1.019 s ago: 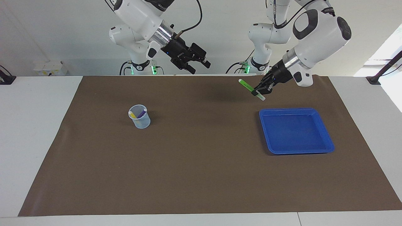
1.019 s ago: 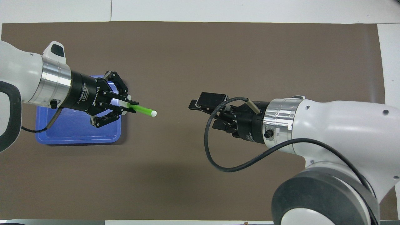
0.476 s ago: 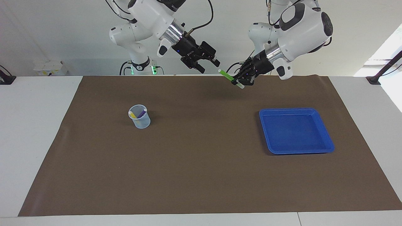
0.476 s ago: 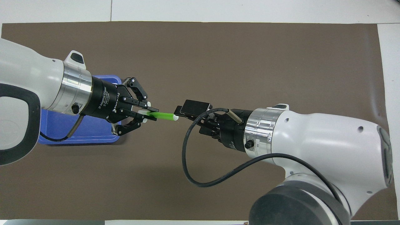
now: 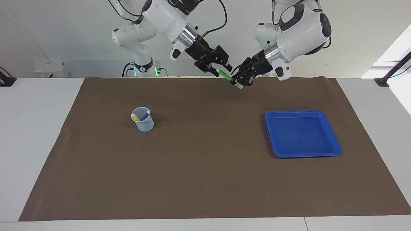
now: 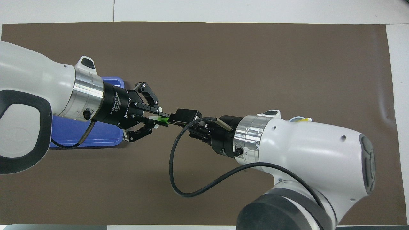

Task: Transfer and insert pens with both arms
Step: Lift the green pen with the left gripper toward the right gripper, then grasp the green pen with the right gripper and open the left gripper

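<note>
The right gripper grabs the green pen (image 6: 163, 119) by its pale upper end next, to carry it to the clear cup (image 6: 297, 119) and insert it.
High above the middle of the mat, my left gripper (image 5: 237, 82) (image 6: 162, 117) is shut on the green pen (image 5: 226, 76) (image 6: 163, 119), holding it near its lower end. The pen slants up toward my right gripper (image 5: 221, 69) (image 6: 182, 117), which stands open with the pen's pale upper end between its fingers. I cannot tell whether those fingers touch the pen. A clear cup (image 5: 143, 123) toward the right arm's end holds the yellow pen (image 5: 135, 117) and the purple pen (image 5: 144, 115). In the overhead view the right arm hides nearly all of the cup.
An empty blue tray (image 5: 301, 133) (image 6: 83, 137) lies toward the left arm's end of the table. A brown mat (image 5: 205, 166) covers most of the white table. A black cable loops from the right wrist (image 6: 179, 179).
Both grippers have come together high above the middle of the mat. The left one carried the green pen away from the tray, and its pale end now sits between the right gripper's fingers.
</note>
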Robot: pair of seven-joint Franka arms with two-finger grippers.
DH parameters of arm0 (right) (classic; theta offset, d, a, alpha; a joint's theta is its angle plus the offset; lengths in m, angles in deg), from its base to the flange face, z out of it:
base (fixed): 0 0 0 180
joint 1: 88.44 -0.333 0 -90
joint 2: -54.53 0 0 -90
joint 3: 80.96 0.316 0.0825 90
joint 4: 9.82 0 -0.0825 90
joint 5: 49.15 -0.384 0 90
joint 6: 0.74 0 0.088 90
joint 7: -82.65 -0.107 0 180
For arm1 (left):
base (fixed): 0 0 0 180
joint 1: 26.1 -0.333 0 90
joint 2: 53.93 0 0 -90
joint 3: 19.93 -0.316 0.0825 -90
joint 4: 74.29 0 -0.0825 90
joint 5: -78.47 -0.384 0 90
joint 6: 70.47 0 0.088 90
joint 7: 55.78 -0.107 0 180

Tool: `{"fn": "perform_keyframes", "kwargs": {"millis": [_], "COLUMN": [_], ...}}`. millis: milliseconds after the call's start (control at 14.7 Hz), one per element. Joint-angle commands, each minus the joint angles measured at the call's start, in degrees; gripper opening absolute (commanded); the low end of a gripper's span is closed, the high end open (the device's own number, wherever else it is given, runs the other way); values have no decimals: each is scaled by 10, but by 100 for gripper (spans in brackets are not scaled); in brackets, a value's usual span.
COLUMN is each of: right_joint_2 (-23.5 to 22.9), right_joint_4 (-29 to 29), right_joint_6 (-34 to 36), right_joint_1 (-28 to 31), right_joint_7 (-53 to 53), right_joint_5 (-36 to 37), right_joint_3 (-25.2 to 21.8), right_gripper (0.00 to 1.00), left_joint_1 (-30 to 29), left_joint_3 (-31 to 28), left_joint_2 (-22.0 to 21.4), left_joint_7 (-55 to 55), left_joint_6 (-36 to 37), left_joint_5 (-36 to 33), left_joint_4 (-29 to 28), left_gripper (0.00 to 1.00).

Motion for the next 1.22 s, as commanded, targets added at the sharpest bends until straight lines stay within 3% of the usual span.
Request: {"fn": "perform_keyframes", "kwargs": {"millis": [0, 136, 272, 340, 544, 679, 1155], "right_joint_2": [-8, -9, -10, -9, -10, -10, -9], "right_joint_4": [9, 12, 14, 14, 14, 16, 24], "right_joint_6": [-8, -7, -6, -2, 1, 8, 64], "right_joint_1": [1, 2, 2, 2, 7, 13, 39], "right_joint_7": [-3, -2, -4, -3, -3, -3, 9], "right_joint_5": [-6, -6, -5, -5, -5, -5, -3], "right_joint_3": [1, 0, 0, 0, 0, 0, 0], "right_gripper": [63, 51, 51, 44, 12, 2, 0], "left_joint_1": [7, 7, 6, 6, 6, 5, 4], "left_joint_3": [-5, -5, -5, -5, -6, -5, -6], "left_joint_2": [-21, -22, -23, -23, -22, -23, -23], "left_joint_7": [8, 8, 8, 8, 8, 9, 3], "left_joint_6": [-15, -16, -16, -16, -15, -15, -15], "left_joint_5": [10, 10, 15, 15, 15, 15, 16], "left_joint_4": [-25, -27, -27, -27, -27, -27, -27], "left_gripper": [0, 0, 0, 0, 0, 0, 0]}}
